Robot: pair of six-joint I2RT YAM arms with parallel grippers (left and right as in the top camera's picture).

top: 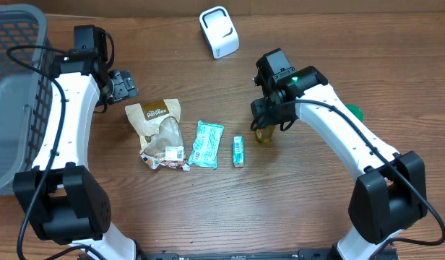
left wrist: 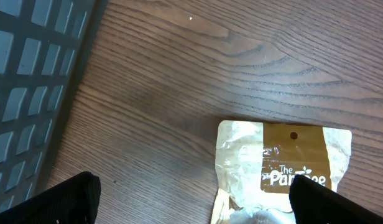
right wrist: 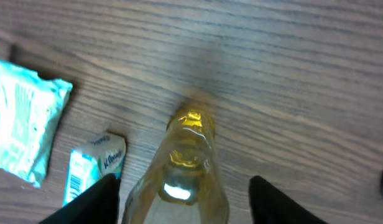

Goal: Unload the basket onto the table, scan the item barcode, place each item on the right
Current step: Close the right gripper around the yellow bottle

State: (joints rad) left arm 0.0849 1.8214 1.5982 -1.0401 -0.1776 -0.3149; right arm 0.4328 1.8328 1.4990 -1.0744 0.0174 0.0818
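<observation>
The bottle's body below should stay uncovered to scan its barcode, so my right gripper will next grab the upright bottle by its top end.
A small clear bottle of yellow liquid stands upright on the wooden table. My right gripper is open around it, with table showing between the bottle and each finger. The white barcode scanner stands at the back of the table. My left gripper is open and empty, just above the top left corner of a brown and gold snack pouch.
A teal packet and a small tissue pack lie left of the bottle. A grey basket fills the left edge. Something green shows behind my right arm.
</observation>
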